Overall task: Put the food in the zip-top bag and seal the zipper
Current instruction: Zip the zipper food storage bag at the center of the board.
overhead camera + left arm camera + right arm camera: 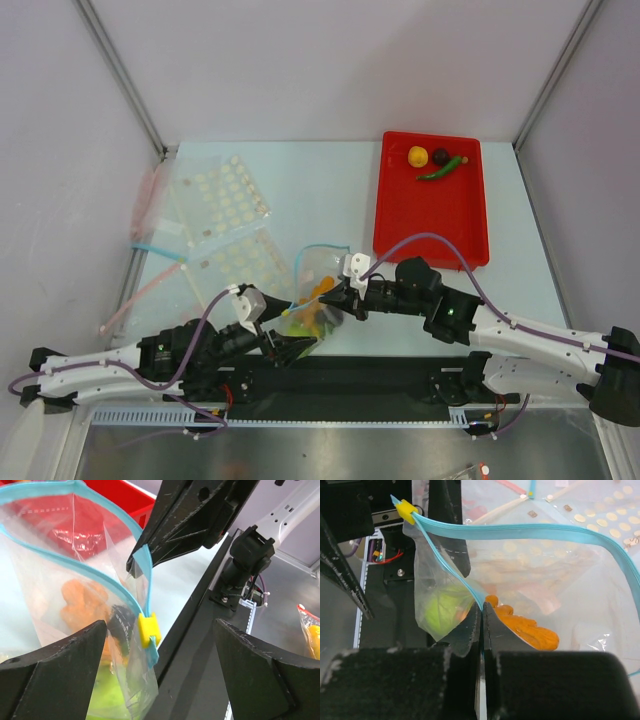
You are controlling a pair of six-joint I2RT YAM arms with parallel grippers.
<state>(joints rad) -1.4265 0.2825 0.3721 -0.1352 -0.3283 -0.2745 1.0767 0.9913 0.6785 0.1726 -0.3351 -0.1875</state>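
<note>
I will next grab the light-blue zipper's end (pixel 284 313) (pixel 152 653) just past the yellow slider with my left gripper. The slider then stays free to seal the bag.
The clear zip-top bag (pixel 322 272) stands near the table's front edge, its mouth open. It holds an orange bunch (pixel 530 627), a green apple (pixel 442 612) and a dark piece (pixel 120 622). My right gripper (pixel 482 609) is shut on the light-blue zipper (pixel 520 529) along the near lip of the mouth. A yellow slider (pixel 147 630) sits at the strip's end. My left gripper (pixel 160 675) is open, its fingers (pixel 50 680) spread either side of the bag's slider corner without touching it.
A red tray (pixel 400 230) at the back right holds a yellow piece (pixel 418 156), a dark purple ball (pixel 441 157) and a green chili (pixel 440 170). Clear bags with pink strips (pixel 215 200) lie at the left. A black rail (pixel 380 375) runs along the near edge.
</note>
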